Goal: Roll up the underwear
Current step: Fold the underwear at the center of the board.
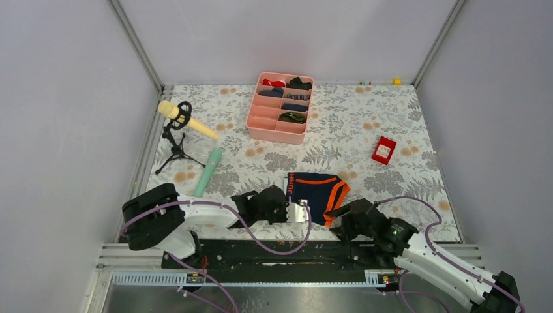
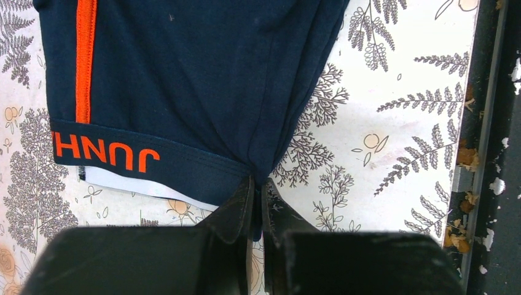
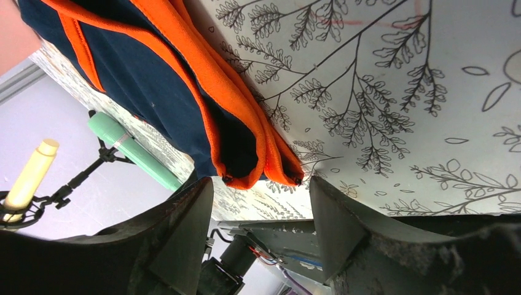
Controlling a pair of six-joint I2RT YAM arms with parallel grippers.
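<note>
I need to grab the underwear with my right gripper at the near corner of its orange leg hem (image 1: 328, 221) (image 3: 263, 171), opposite the held waistband, to roll it.
The underwear (image 1: 315, 192) is navy with orange trim and lies flat on the floral table, near the front middle. In the left wrist view the underwear (image 2: 184, 92) shows its waistband with orange letters. My left gripper (image 2: 258, 184) is shut on the near corner of the waistband, also seen from above (image 1: 301, 212). My right gripper (image 3: 261, 190) is open, its jaws wide apart just short of the orange leg hem of the underwear (image 3: 246, 147). From above the right gripper (image 1: 339, 214) sits at the garment's right near corner.
A pink tray (image 1: 279, 130) with small rolled garments stands at the back middle. A yellow microphone on a black stand (image 1: 179, 120) and a green tube (image 1: 207, 171) lie at left. A red box (image 1: 383, 149) sits at right. The table's front rail (image 1: 280, 251) runs close behind both grippers.
</note>
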